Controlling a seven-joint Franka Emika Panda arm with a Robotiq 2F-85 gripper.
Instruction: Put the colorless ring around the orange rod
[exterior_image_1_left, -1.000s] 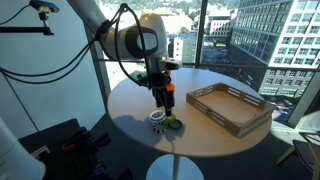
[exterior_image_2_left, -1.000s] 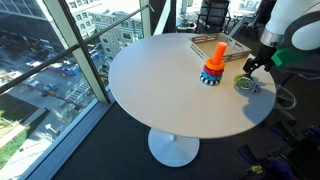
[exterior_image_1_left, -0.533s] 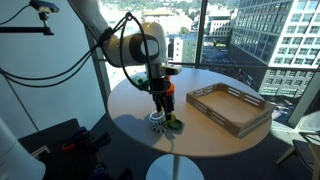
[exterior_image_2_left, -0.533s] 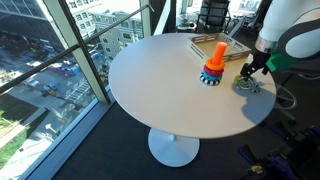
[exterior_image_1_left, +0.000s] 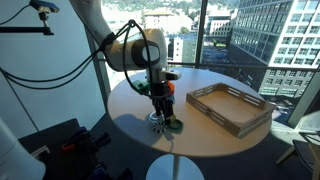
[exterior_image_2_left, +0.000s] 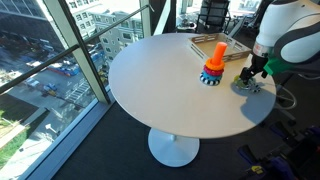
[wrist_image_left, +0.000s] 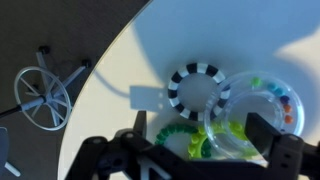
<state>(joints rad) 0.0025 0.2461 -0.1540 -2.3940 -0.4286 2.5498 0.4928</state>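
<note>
I can close my gripper on the colorless ring now. My fingers are on both sides of the colorless ring's side (wrist_image_left: 208, 113), one down inside and the other outside by the green rings.
The colorless ring (wrist_image_left: 214, 112) lies flat on the white table in a small pile with green rings (wrist_image_left: 180, 135) and a black-and-white striped ring (wrist_image_left: 197, 70). The pile also shows in both exterior views (exterior_image_1_left: 168, 124) (exterior_image_2_left: 246, 86). My gripper (wrist_image_left: 200, 148) is open and low over the pile, with one finger on each side of it, and holds nothing. It shows in both exterior views (exterior_image_1_left: 160, 112) (exterior_image_2_left: 253, 74). The orange rod (exterior_image_2_left: 217, 55) stands upright with darker rings around its foot, a short way from the pile. It peeks out behind the gripper (exterior_image_1_left: 167, 88).
A wooden tray (exterior_image_1_left: 232, 110) (exterior_image_2_left: 205, 42) stands on the round white table (exterior_image_1_left: 125, 100) (exterior_image_2_left: 150, 80) beyond the rod. The pile is near the table edge (wrist_image_left: 100, 100). A chair base (wrist_image_left: 42, 92) is on the floor below. Windows surround the table.
The gripper has come down a little towards the pile of rings and stayed open. The rings and the orange rod have not moved.
</note>
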